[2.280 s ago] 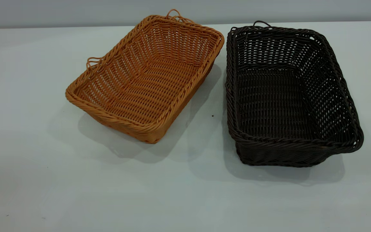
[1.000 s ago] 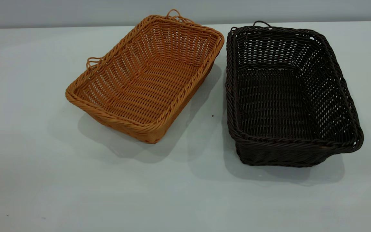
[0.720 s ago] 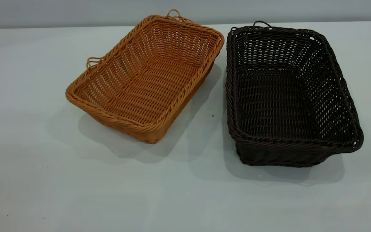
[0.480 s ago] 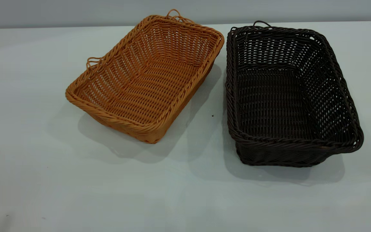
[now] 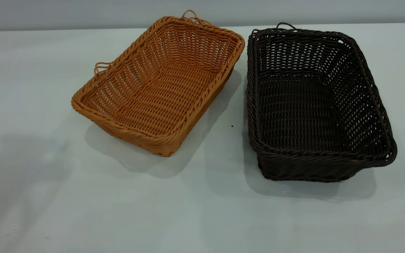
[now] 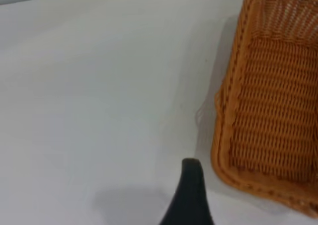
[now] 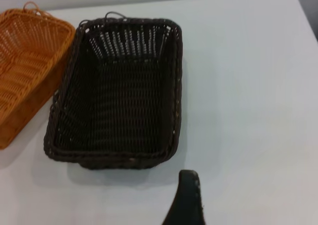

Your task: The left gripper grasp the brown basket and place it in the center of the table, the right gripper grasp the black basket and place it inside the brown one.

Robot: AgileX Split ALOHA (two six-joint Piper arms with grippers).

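My left gripper grabs the brown basket by its long rim with the loop next, to set the basket at the center of the table.
The brown basket is orange-tan wicker and sits empty on the table, left of centre and turned at an angle. The black basket stands empty right beside it, to its right. Neither gripper shows in the exterior view. In the left wrist view a black tip of the left gripper hangs above the bare table, just off the brown basket's near corner and apart from it. In the right wrist view a black tip of the right gripper is above the table, a short way off the black basket's near rim.
A soft dark shadow lies on the table's front left. The table's back edge meets a grey wall. Its right edge shows in the right wrist view. A tiny dark speck lies between the baskets.
A shadow has spread over the table's front left in the exterior view. Neither basket has moved.
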